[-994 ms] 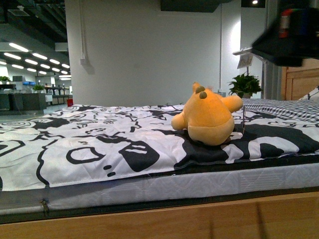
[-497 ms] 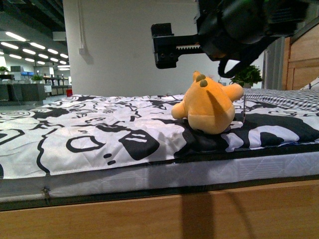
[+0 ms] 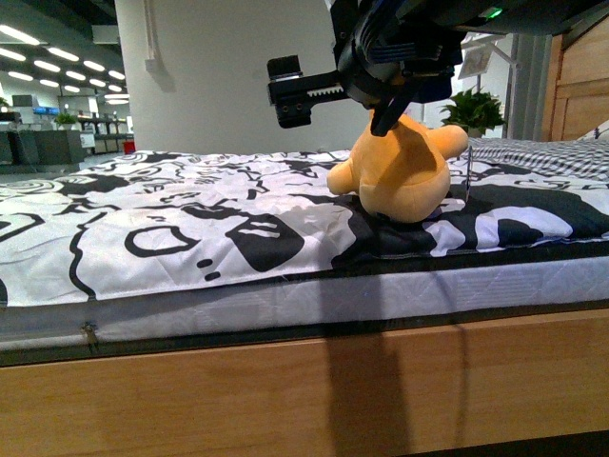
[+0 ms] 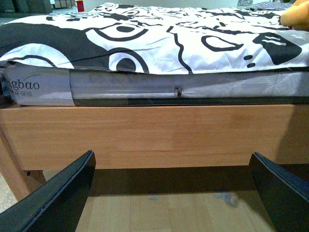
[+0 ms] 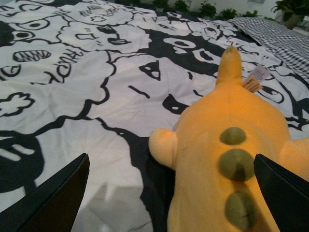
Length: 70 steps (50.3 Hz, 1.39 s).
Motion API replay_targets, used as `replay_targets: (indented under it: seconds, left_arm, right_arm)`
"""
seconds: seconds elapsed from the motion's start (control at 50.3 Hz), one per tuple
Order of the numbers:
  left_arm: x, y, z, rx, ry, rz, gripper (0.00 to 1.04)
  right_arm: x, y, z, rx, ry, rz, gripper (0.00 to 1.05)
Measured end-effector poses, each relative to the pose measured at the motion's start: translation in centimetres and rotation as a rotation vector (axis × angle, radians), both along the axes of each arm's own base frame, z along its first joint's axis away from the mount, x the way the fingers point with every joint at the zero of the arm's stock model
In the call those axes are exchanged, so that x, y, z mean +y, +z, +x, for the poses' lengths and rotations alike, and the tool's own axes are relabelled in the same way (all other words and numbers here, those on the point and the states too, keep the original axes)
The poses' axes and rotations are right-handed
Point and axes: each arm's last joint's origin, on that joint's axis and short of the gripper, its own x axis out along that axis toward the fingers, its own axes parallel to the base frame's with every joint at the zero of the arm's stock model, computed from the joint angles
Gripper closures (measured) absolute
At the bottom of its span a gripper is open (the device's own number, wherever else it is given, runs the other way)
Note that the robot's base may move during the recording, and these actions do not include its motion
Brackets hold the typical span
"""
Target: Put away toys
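I should put the toys away, so I should next grab the orange-yellow plush toy around its green-spotted body (image 5: 220,188) with my right gripper.
The toy, an orange-yellow plush (image 3: 400,176) with green spots along its back, lies on the bed toward the right. My right arm (image 3: 409,43) hangs just above it. In the right wrist view the plush (image 5: 227,145) is toward the right, with bare sheet at the left between the fingers, and my right gripper (image 5: 171,198) is open at its back. A paper tag (image 5: 255,79) shows near its tail. My left gripper (image 4: 171,193) is open and low, facing the side of the bed frame with nothing between its fingers. One edge of the plush (image 4: 297,17) shows there at the far corner.
A black-and-white patterned sheet (image 3: 190,238) covers the mattress on a wooden bed frame (image 3: 285,390). Checked bedding (image 3: 542,152) and a wooden headboard (image 3: 582,86) stand at the right, with a potted plant (image 3: 473,109) behind. Wooden floor (image 4: 169,212) lies under the left gripper.
My right arm has swung in from the upper right and come down leftward over the plush. The plush itself has not moved.
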Motion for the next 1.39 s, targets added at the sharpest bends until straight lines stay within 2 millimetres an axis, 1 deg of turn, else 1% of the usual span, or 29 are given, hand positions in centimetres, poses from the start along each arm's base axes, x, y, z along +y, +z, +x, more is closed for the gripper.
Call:
replay_targets:
  seconds: [0.06, 0.119, 0.438, 0.517, 0.676, 0.736, 0.756, 0.815, 0.835, 0.935, 0.975, 1.094, 1.154, 1.233, 1.313, 1.392]
  left_arm:
    - [0.0, 0.0, 0.0, 0.0, 0.0, 0.0, 0.06]
    - [0.0, 0.0, 0.0, 0.0, 0.0, 0.0, 0.06]
    - [0.0, 0.0, 0.0, 0.0, 0.0, 0.0, 0.06]
    - [0.0, 0.0, 0.0, 0.0, 0.0, 0.0, 0.06]
    - [0.0, 0.0, 0.0, 0.0, 0.0, 0.0, 0.06]
    - [0.0, 0.0, 0.0, 0.0, 0.0, 0.0, 0.06]
    - [0.0, 0.0, 0.0, 0.0, 0.0, 0.0, 0.06]
    - [0.0, 0.0, 0.0, 0.0, 0.0, 0.0, 0.06]
    - [0.0, 0.0, 0.0, 0.0, 0.0, 0.0, 0.06]
    - [0.0, 0.0, 0.0, 0.0, 0.0, 0.0, 0.06]
    - [0.0, 0.0, 0.0, 0.0, 0.0, 0.0, 0.06]
    - [0.0, 0.0, 0.0, 0.0, 0.0, 0.0, 0.06]
    - [0.0, 0.0, 0.0, 0.0, 0.0, 0.0, 0.06]
    - [0.0, 0.0, 0.0, 0.0, 0.0, 0.0, 0.06]
    - [0.0, 0.0, 0.0, 0.0, 0.0, 0.0, 0.06]
    - [0.0, 0.0, 0.0, 0.0, 0.0, 0.0, 0.06]
  right_arm:
    - [-0.6, -0.3, 0.6, 0.003, -0.02, 0.002, 0.0]
    - [-1.7, -1.0, 1.5, 0.016, -0.057, -0.004, 0.0]
    - [-4.8, -4.6, 4.1, 0.086, -0.145, -0.009, 0.0]
    - [-5.6, -5.7, 4.2, 0.099, -0.148, 0.009, 0.0]
    - [-5.6, -8.5, 3.8, 0.14, -0.112, 0.05, 0.0]
    - [-5.7, -8.8, 3.6, 0.134, -0.113, 0.072, 0.0]
    - [-5.7, -8.8, 3.4, 0.126, -0.116, 0.085, 0.02]
    - [-5.7, -8.5, 3.2, 0.111, -0.117, 0.102, 0.11]
    - [-5.7, -8.3, 3.1, 0.106, -0.116, 0.108, 0.16]
    - [-5.6, -7.2, 2.5, 0.088, -0.109, 0.132, 0.33]
    - [-5.5, -6.5, 2.1, 0.075, -0.1, 0.145, 0.41]
    - [-5.7, -4.7, 1.3, 0.044, -0.074, 0.169, 0.54]
    - [-6.0, -2.9, 0.1, 0.013, -0.05, 0.196, 0.64]
    - [-6.8, 0.1, -2.2, -0.045, -0.013, 0.233, 0.75]
    - [-8.0, 2.5, -4.8, -0.1, 0.02, 0.259, 0.82]
    - [-9.2, 3.6, -6.6, -0.128, 0.036, 0.273, 0.83]
